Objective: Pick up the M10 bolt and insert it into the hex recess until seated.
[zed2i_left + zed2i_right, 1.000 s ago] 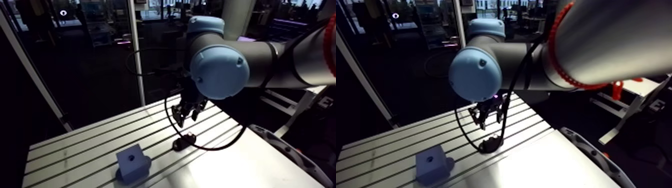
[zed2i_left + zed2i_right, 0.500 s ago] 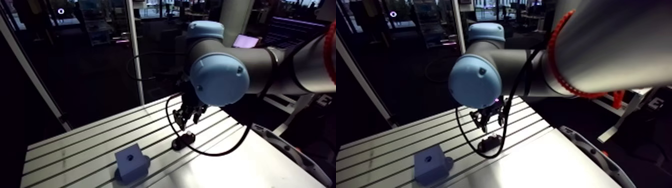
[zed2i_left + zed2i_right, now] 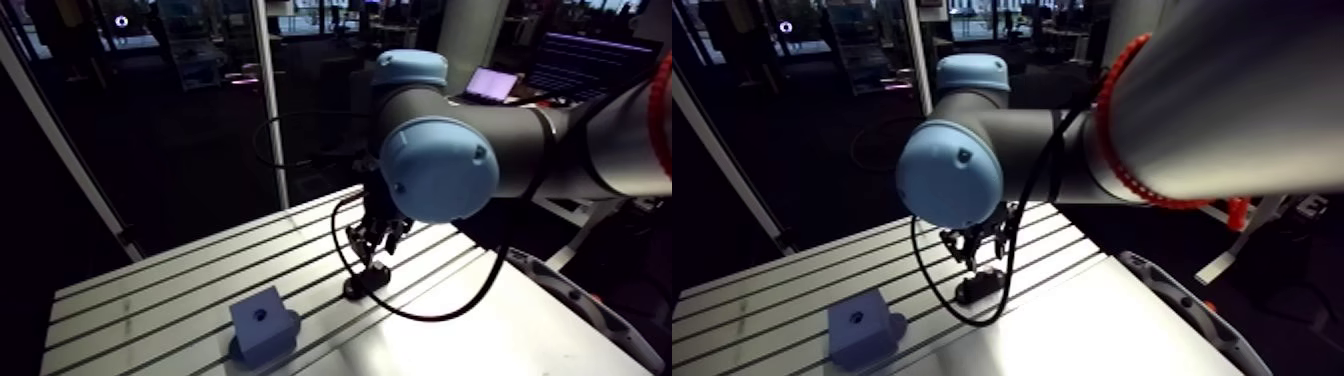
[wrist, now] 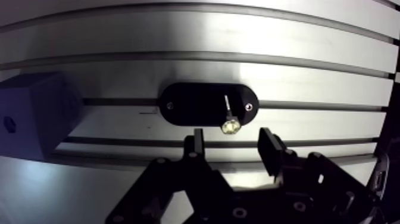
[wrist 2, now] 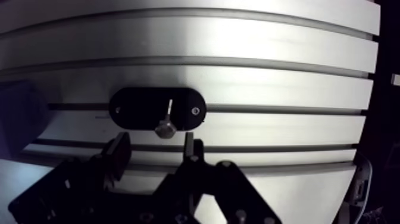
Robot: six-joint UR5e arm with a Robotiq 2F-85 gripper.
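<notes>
The bolt's body stands down in the black holder, so my gripper next needs to grab the bolt by its hex head (image 4: 230,125) to insert it into the hex hole.
The M10 bolt (image 4: 229,115) stands in a black oval holder (image 4: 207,104) on the slotted table, its hex head toward me. My gripper (image 4: 230,142) hangs open just above it, one finger (image 4: 194,145) on each side and nothing between them. In the arm view the gripper (image 3: 378,243) sits right over the same holder (image 3: 366,281). A blue block (image 3: 264,319) with a recess in its face stands to the left near the table's front; in the wrist view the block (image 4: 33,116) lies beside the holder, off to one side of the gripper.
The slotted aluminium table (image 3: 160,290) runs left and back from the holder. A smooth plate (image 3: 480,330) covers its right front part. A black cable (image 3: 420,300) loops from the wrist down past the holder.
The gripper has come down toward the holder and the bolt. The block and the holder have stayed where they were.
</notes>
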